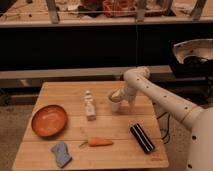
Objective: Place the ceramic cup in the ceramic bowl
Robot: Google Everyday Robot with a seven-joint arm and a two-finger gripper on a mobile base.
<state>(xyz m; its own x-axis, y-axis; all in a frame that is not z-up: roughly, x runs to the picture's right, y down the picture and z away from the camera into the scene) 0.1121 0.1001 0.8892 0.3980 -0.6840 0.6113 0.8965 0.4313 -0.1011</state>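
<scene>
I'll next grab the white ceramic cup by its rim (115,96) with my gripper to set it in the orange-brown ceramic bowl.
The ceramic cup (115,104), small and white, stands upright on the wooden table (65,92) right of centre. My open right gripper is down at the cup's rim, reaching in from the right, its fingers about the cup's top. The cup rests on the table. The ceramic bowl (49,120), wide, shallow and orange-brown, sits near the table's left edge with nothing in it, well apart from the cup and hand.
A small white bottle (89,106) stands between bowl and cup. A carrot (98,142) lies in front of it, a blue sponge (61,154) at the front left, a black oblong block (142,138) at the front right. A dark shelf runs behind the table.
</scene>
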